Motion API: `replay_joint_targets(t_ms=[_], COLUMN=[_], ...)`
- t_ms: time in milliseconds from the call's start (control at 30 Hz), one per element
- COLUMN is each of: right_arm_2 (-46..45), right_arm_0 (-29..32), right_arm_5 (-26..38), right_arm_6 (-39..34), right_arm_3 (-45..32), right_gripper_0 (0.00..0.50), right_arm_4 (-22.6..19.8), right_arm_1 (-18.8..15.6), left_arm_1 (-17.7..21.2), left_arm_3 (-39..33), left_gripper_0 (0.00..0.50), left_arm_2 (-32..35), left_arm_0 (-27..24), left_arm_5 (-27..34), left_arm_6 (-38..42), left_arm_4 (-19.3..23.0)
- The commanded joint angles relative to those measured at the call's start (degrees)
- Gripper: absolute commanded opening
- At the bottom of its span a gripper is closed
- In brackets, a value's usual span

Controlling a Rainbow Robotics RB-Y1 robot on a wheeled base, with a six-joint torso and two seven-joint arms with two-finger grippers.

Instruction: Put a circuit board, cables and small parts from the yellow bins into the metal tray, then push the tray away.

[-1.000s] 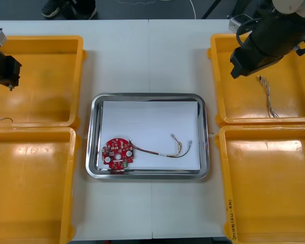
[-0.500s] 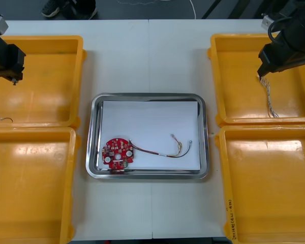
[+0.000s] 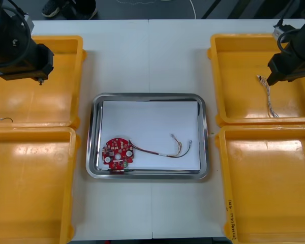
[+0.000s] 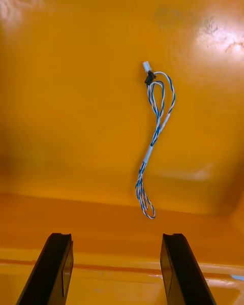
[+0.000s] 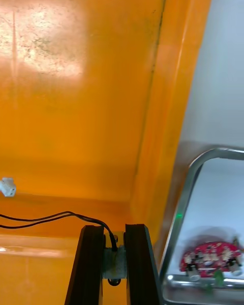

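The cable's ends spread into slack loops, and its parts bunch together at the middle. My right gripper should next grab the blue and white cable by its taped middle (image 4: 148, 153).
My left gripper (image 5: 115, 264) is shut on one end of a thin black cable (image 5: 48, 218), which trails away to a white plug (image 5: 6, 186). In the front view this gripper (image 3: 39, 79) hangs over the far left yellow bin (image 3: 66, 43), near the wall facing the tray. The metal tray (image 3: 94, 132), white inside, holds a round red circuit board (image 3: 117, 153) and a red and yellow cable (image 3: 162, 151). My right gripper (image 4: 118, 272) is open above the far right bin (image 3: 234, 43). A twisted blue and white cable (image 4: 155, 137) lies on that bin's floor beyond the fingers.
The two near yellow bins (image 3: 30, 188) (image 3: 269, 188) flank the tray. A short bit of dark wire (image 3: 6, 120) lies in the far left bin. The tray's corner (image 5: 195, 165) and the board (image 5: 211, 259) show beside the left fingers.
My left arm has moved right across the far left bin, toward the tray. My right arm has drawn off to the right, across the top end of the blue and white cable.
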Motion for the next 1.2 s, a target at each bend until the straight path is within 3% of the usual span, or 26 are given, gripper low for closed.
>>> replay_joint_targets(t_ms=[33, 300, 633, 933, 1200], right_arm_2=[-1.9, -2.2, -2.2, -2.2, -2.2], right_arm_0=[2.1, 5.1, 8.6, 8.6, 8.5], right_arm_5=[-3.2, -9.8, -15.8, -20.4, -22.0], right_arm_6=[-0.6, 0.1, 0.2, 0.5, 0.4], right_arm_3=[-1.0, -1.0, -0.4, 4.5, 6.2], right_gripper_0=[0.500, 0.500, 0.500, 0.500, 0.500], right_arm_4=[1.1, 1.3, 1.0, 0.5, 0.6], right_arm_1=[-2.3, -2.3, -2.3, -2.0, -1.7], left_arm_1=[-4.6, -10.6, -16.2, -18.7, -19.8], left_arm_3=[-3.4, -4.1, -2.3, 3.7, 8.6], left_gripper_0=[0.000, 0.000, 0.000, 0.000, 0.000], left_arm_2=[-1.0, -4.0, -8.7, -12.8, -15.2], left_arm_0=[-4.0, -4.8, -5.3, -5.2, -5.2], left_arm_5=[0.5, 0.5, 0.5, 0.5, -4.0], left_arm_6=[-0.4, 0.6, 2.8, 3.2, 2.9], left_arm_4=[-2.9, -7.9, -11.1, -10.9, -10.9])
